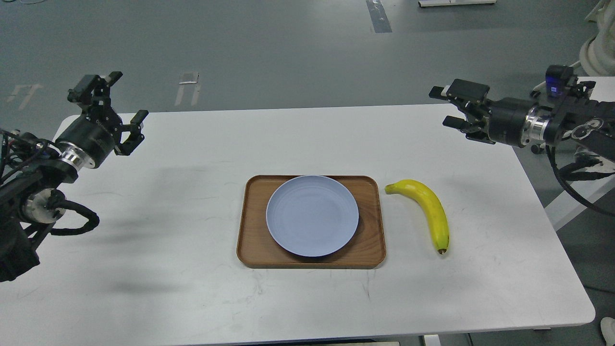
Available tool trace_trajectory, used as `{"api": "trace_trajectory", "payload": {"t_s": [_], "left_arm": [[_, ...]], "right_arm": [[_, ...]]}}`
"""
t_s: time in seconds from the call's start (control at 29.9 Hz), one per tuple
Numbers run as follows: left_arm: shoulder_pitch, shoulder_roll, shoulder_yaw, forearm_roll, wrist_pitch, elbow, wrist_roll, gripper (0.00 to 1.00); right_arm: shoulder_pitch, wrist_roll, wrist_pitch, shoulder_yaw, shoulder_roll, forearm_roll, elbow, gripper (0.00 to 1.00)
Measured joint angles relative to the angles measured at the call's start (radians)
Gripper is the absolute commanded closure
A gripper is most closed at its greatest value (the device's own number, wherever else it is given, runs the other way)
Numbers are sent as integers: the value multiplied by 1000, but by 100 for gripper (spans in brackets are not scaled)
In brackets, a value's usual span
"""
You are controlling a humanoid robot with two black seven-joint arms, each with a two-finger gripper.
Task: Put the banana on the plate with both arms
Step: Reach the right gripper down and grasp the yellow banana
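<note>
My right gripper should grab the banana by its curved middle [428, 205] next. Then it can put the banana on the plate [312, 215].
The yellow banana [427, 207] lies on the white table just right of the wooden tray, stem end toward the tray, dark tip toward me. The pale blue plate [312, 215] sits empty on the brown tray [370, 250] at the table's middle. My left gripper [115, 103] is open and empty, raised over the table's far left corner, far from the plate. My right gripper [444, 106] is open and empty, raised over the table's far right edge, above and beyond the banana.
The white table [192, 269] has its front edge near the bottom of the view. Grey floor lies beyond it. A second white surface [593, 84] stands at the far right behind my right arm.
</note>
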Motion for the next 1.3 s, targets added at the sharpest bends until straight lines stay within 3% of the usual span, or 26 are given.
{"api": "trace_trajectory", "payload": {"t_s": [0.17,0.33,0.8,1.14,1.3], "left_arm": [[12,-6,-9,2,0,-19,0,2],[13,-6,-11,4,0,-31,0,2],[13,3,-12,10,0,-51,0,2],[12,7,-7,13,0,-52,0,2],[12,4,-5,13,0,-53,0,2]], "right_arm": [[59,0,0,-61,-20,-354,56,0],[142,0,0,-193,17,-502,110,0],[186,0,0,-414,168,-609,44,0],[133,0,0,-430,237,-607,-46,0],[105,0,0,-431,255,-607,-65,6]]}}
